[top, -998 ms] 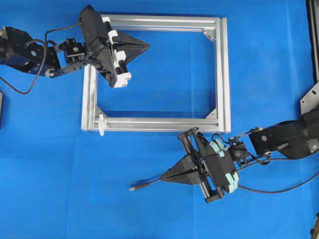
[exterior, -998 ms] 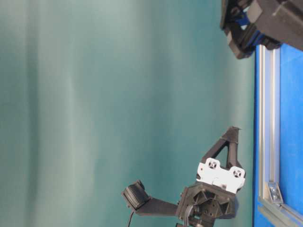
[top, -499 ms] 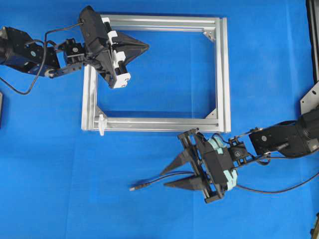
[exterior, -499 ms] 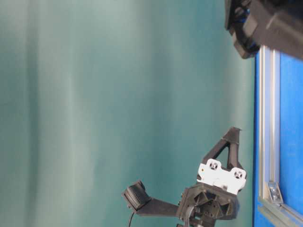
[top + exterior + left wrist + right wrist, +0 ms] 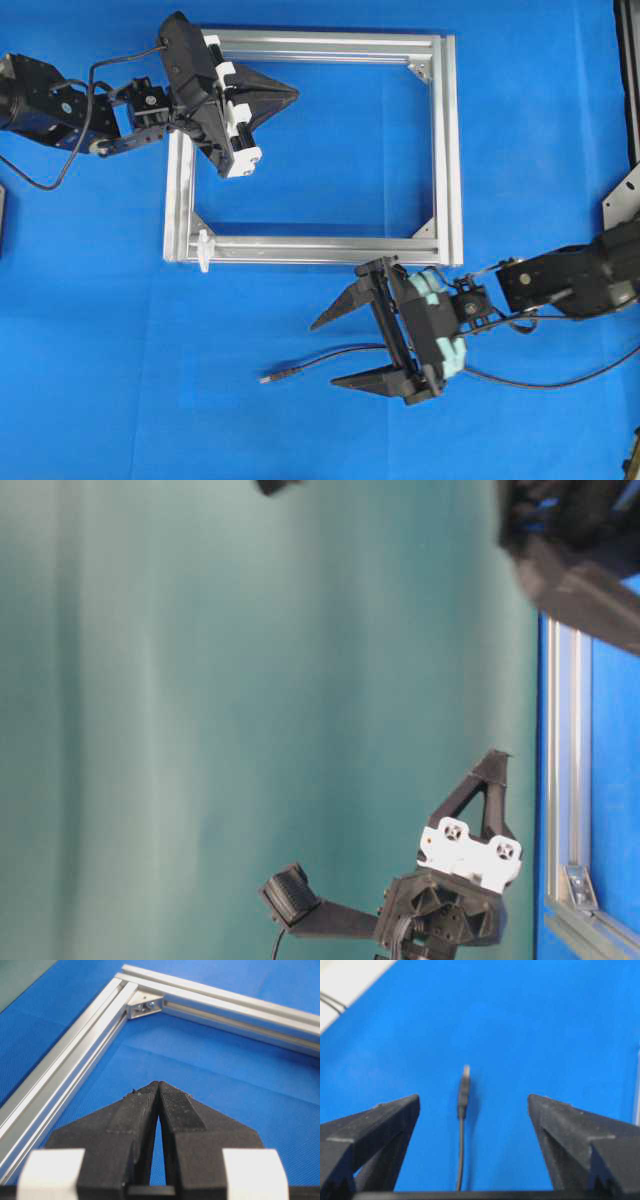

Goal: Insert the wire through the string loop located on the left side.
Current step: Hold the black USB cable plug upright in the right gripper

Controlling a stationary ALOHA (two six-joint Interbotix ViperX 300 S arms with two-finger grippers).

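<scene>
My right gripper lowers next, before it closes on the wire, since its fingers still hang above the part of the wire behind the plug on the cloth.
The wire lies loose on the blue cloth, its grey plug tip pointing left. My right gripper stands open around the wire, fingers wide apart and touching nothing. In the right wrist view the wire runs up the middle between the open right gripper fingers. The string loop sticks out white at the silver frame's lower left corner. My left gripper hovers shut and empty over the frame's upper left part; in its own view the left gripper has its tips pressed together.
The frame's rail and a corner bracket lie ahead of the left gripper. A metal plate sits at the right edge. The right arm's own cable trails over the cloth. The table-level view shows the frame edge-on.
My right gripper has opened from shut to wide and let go of the wire, which now rests on the cloth. The left arm has not moved.
</scene>
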